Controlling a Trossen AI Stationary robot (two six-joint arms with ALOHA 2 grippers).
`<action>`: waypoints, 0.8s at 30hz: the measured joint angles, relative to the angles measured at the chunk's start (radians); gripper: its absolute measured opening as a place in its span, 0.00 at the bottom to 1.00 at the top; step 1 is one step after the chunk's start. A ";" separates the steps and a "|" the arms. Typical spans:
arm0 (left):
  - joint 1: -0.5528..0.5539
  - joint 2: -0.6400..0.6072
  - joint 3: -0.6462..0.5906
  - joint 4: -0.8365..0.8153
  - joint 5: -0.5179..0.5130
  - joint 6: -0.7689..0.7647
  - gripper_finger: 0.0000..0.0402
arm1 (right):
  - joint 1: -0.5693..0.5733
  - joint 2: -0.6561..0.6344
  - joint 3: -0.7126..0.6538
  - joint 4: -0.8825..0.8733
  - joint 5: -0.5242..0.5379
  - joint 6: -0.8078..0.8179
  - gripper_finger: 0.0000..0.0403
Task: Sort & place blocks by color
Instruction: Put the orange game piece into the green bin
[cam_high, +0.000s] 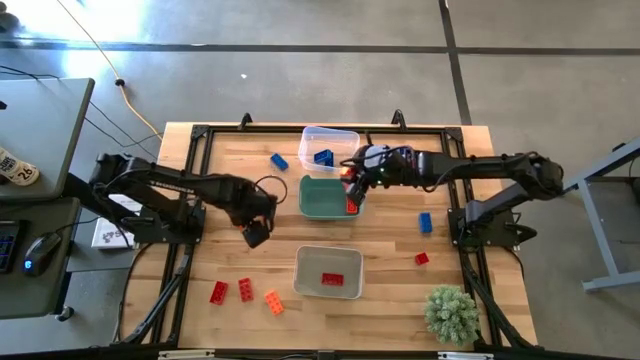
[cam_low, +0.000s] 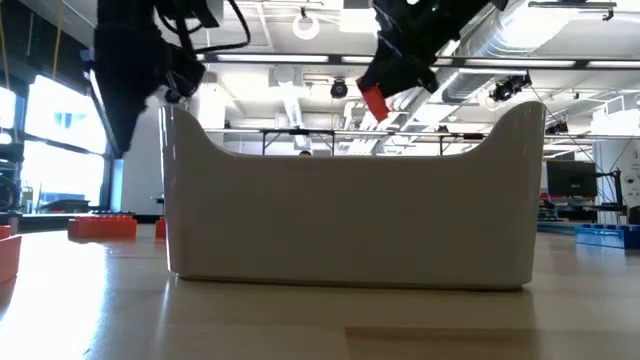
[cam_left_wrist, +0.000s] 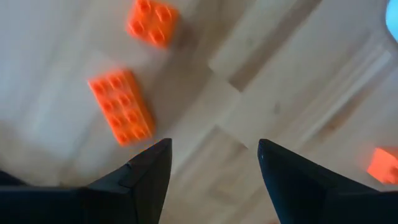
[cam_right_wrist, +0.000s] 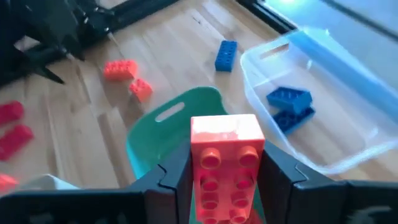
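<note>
In the right wrist view the brick hangs tilted above the teal bin (cam_right_wrist: 155, 134), so my right gripper stays closed on the red-orange brick (cam_right_wrist: 227, 165) for now. It should lower about 10 cm first, then let go of the brick.
My right gripper (cam_high: 352, 196) is shut on a red-orange studded brick (cam_right_wrist: 225, 163) above the right end of the teal bin (cam_high: 322, 198). My left gripper (cam_high: 255, 236) hovers open left of the bins; in its wrist view its fingers (cam_left_wrist: 149, 171) stand above bare wood near two orange bricks (cam_left_wrist: 121, 107), (cam_left_wrist: 152, 22), touching nothing. The clear bin (cam_high: 340, 135) holds blue bricks (cam_right_wrist: 289, 106). The grey bin (cam_high: 305, 272) holds a red brick (cam_high: 332, 279). Loose bricks lie flat on the table: blue (cam_high: 278, 161), blue (cam_high: 425, 222), red (cam_high: 421, 259), red (cam_high: 218, 292). My right gripper pinches the red-orange brick between its two fingers (cam_right_wrist: 177, 177), one on each long side (cam_right_wrist: 198, 163), studs facing the wrist camera. The fingers come slanting down from the table's right. The brick (cam_low: 375, 103) is lifted clear, tilted, above the teal bin.
The grey bin (cam_low: 350, 200) fills the low view's middle. More bricks lie near the front left: red (cam_high: 245, 290) and orange (cam_high: 273, 302). A small green plant (cam_high: 450, 312) stands at the near right corner. The arm bases sit at the table's left and right sides.
</note>
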 joint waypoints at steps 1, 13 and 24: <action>-0.020 0.000 0.000 -0.003 0.013 -0.034 0.56 | 0.000 0.009 0.000 -0.007 -0.016 -0.029 0.28; -0.312 -0.003 0.000 -0.050 0.040 -0.410 0.56 | 0.001 0.172 0.000 -0.058 -0.081 -0.216 0.28; -0.590 -0.003 0.000 -0.077 0.148 -0.809 0.56 | 0.001 0.248 -0.001 -0.053 -0.040 -0.230 0.50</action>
